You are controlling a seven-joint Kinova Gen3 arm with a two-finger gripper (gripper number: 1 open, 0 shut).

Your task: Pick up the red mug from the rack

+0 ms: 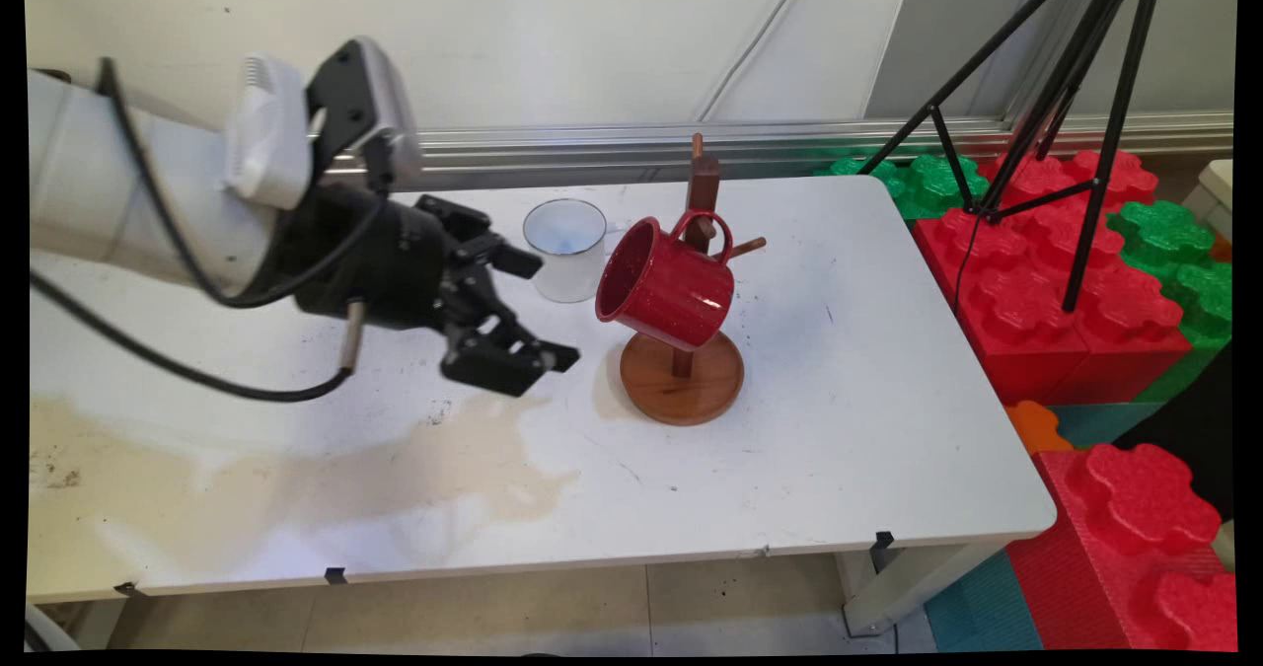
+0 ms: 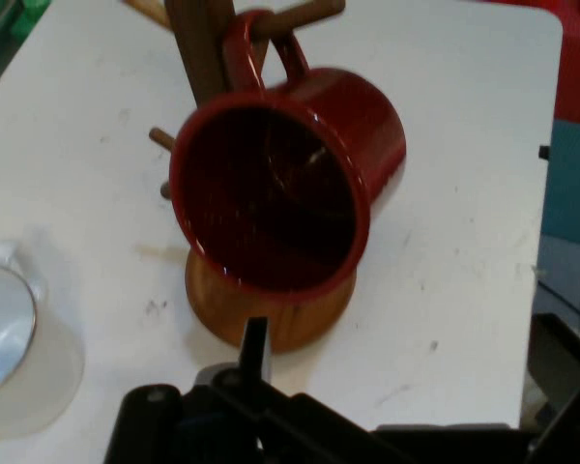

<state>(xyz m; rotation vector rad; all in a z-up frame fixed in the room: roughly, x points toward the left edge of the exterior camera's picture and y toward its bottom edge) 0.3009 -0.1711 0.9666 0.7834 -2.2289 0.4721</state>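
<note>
I should grab the red mug by its rim (image 1: 606, 303) next with my gripper. This leaves the red mug's handle (image 1: 725, 230) free to slide off the wooden peg.
A red enamel mug (image 1: 666, 294) hangs by its handle from a peg of a wooden mug tree (image 1: 683, 380), tilted with its mouth facing left toward my gripper (image 1: 541, 311). The gripper hovers just left of the mug, well above the table, open, with nothing between its fingers. In the hand view the red mug (image 2: 285, 184) fills the middle, its dark opening facing me, with the round wooden base (image 2: 271, 307) beneath it and my gripper (image 2: 406, 372) short of the rim. A white mug (image 1: 565, 250) stands upright behind the gripper, left of the tree.
Big red and green toy blocks (image 1: 1076, 291) are stacked off the table's right edge, with a black tripod (image 1: 1066, 104) standing on them. The arm's brownish shadow (image 1: 296, 479) spreads over the table's near left. The white mug (image 2: 10, 348) shows at the hand view's lower left.
</note>
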